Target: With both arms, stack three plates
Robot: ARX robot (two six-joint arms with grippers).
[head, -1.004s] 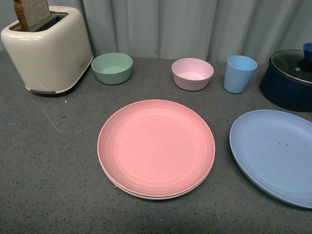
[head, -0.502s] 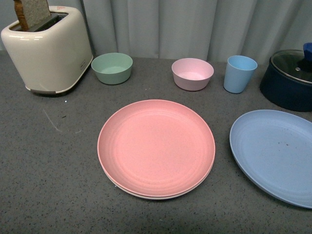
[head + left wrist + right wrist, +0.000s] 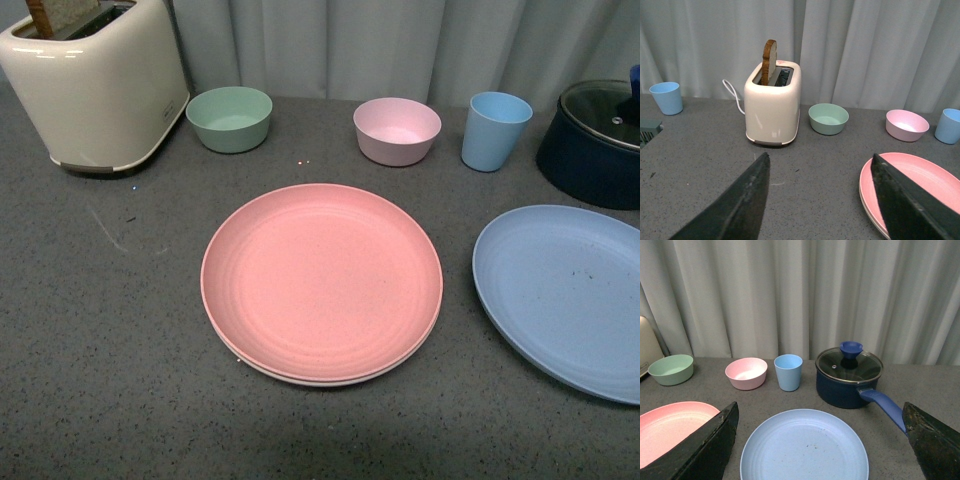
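Observation:
My right gripper needs to stack the blue plate (image 3: 805, 450) onto the pink plate, so it should grab the blue plate by its rim (image 3: 863, 450) next.
The pink plate (image 3: 320, 280) lies in the middle of the grey table, on top of another plate of which only a thin rim (image 3: 320, 382) shows. The blue plate (image 3: 570, 295) lies alone to its right, partly cut off by the frame edge. Neither arm shows in the front view. In the left wrist view my left gripper (image 3: 820, 200) is open and empty above the table, with the pink plate (image 3: 930, 172) beside one finger (image 3: 905, 205). In the right wrist view my right gripper (image 3: 820, 440) is open and empty, with the blue plate (image 3: 805, 450) between its fingers.
Along the back stand a cream toaster (image 3: 95, 85) with bread in it, a green bowl (image 3: 229, 118), a pink bowl (image 3: 396, 130), a blue cup (image 3: 495, 130) and a dark blue lidded pot (image 3: 598, 145). A second blue cup (image 3: 666, 97) stands far left. A grey curtain hangs behind.
The front view has shifted, so everything sits a little higher in the frame. The plates and other things have not moved relative to each other.

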